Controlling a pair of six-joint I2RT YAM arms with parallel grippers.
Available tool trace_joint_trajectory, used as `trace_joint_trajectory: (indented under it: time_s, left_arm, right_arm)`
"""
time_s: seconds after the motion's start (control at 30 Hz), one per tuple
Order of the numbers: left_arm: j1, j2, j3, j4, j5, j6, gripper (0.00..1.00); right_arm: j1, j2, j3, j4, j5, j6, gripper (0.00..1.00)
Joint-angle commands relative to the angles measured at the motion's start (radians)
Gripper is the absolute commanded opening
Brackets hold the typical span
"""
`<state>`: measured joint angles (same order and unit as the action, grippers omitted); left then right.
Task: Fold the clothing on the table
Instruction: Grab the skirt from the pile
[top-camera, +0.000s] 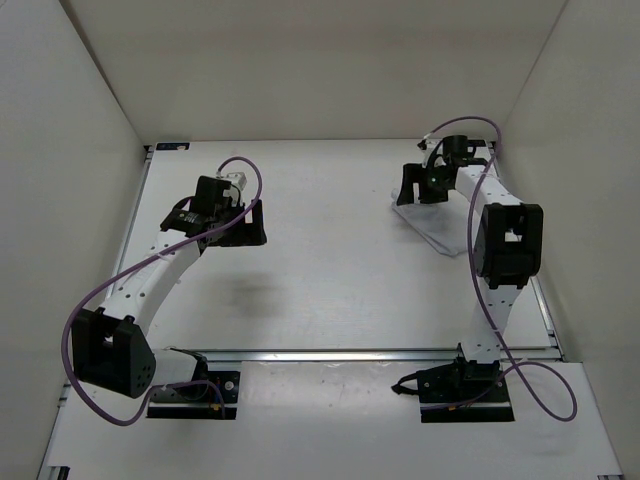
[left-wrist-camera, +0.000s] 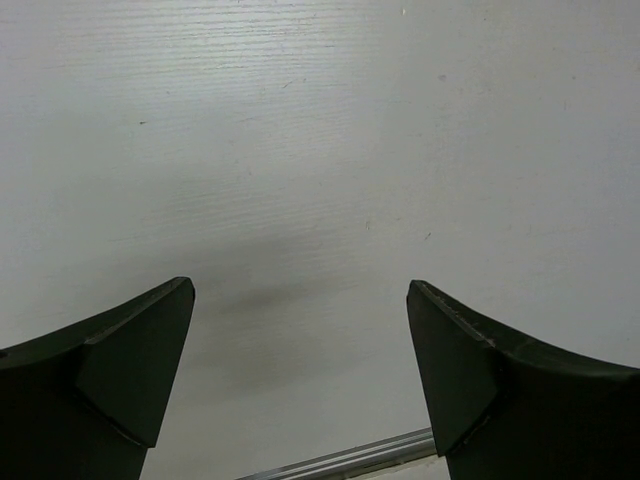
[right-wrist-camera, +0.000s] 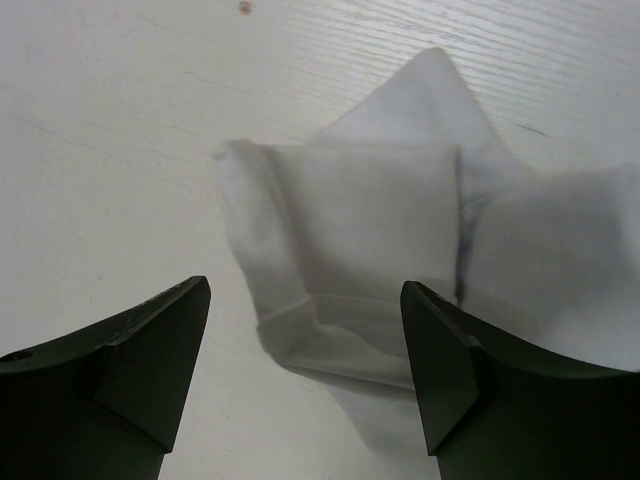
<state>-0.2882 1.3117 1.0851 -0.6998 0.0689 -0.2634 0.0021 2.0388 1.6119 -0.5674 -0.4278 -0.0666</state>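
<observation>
One finger of my right gripper is above the fabric, so it would miss the fold if it closed now. It needs to move about 2 cm to the left and about 1 cm lower first, then close on the fold.
The clothing (top-camera: 437, 228) is a small white garment lying crumpled and partly folded over itself at the far right of the table (top-camera: 330, 280). The right wrist view shows the clothing (right-wrist-camera: 360, 230) just beyond my right gripper (right-wrist-camera: 305, 290), which is open with nothing between its fingers. From above, the right gripper (top-camera: 420, 187) hovers over the garment's far left edge, and the right arm hides part of the fabric. My left gripper (top-camera: 240, 228) is open over bare table at the middle left, far from the garment. In its own view the left gripper (left-wrist-camera: 300, 287) holds nothing.
White walls (top-camera: 70, 150) close in the table on the left, back and right. An aluminium rail (top-camera: 350, 354) runs along the near edge, also seen as the rail (left-wrist-camera: 340, 460) under the left gripper. Purple cables (top-camera: 90, 310) loop off both arms.
</observation>
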Motion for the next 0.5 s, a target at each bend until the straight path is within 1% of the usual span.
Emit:
trace_joint_trajectory:
  time_s: [0.0,0.03,0.1,0.2,0.3,0.33,0.37,0.4,0.43,0.47]
  left_arm:
    - [0.004,-0.035,0.001,0.005,0.025,-0.011,0.99]
    - [0.001,-0.037,0.001,0.011,0.019,-0.013,0.98]
    - [0.004,-0.035,-0.01,0.013,0.019,-0.013,0.99]
    - [0.006,-0.028,-0.001,0.016,0.029,-0.01,0.99]
    - [0.007,-0.023,0.001,0.02,0.031,-0.007,0.99]
    - [0.003,-0.025,-0.004,0.017,0.025,-0.004,0.98]
    - [0.006,-0.031,0.002,0.019,0.028,-0.004,0.98]
    - [0.007,-0.022,0.006,0.016,0.028,0.004,0.99]
    - [0.007,-0.023,0.003,0.013,0.032,0.006,0.98]
    - [0.018,-0.028,0.006,0.01,0.022,0.006,0.99]
  right_arm:
    - [0.035,-0.043,0.01,0.046,-0.04,-0.047,0.75]
    - [0.039,-0.046,0.006,0.04,-0.049,-0.05,0.75]
    - [0.047,-0.042,0.005,0.035,-0.045,-0.058,0.75]
    - [0.073,-0.04,-0.01,0.034,0.02,-0.068,0.75]
    - [0.095,-0.023,-0.017,0.04,0.109,-0.073,0.7]
    - [0.101,-0.013,-0.015,0.044,0.141,-0.07,0.57]
    - [0.101,-0.002,-0.014,0.047,0.171,-0.062,0.35]
    - [0.105,-0.002,-0.006,0.041,0.181,-0.053,0.23]
    - [0.102,0.003,0.005,0.035,0.202,-0.045,0.01]
    - [0.099,0.007,0.017,0.035,0.222,-0.038,0.0]
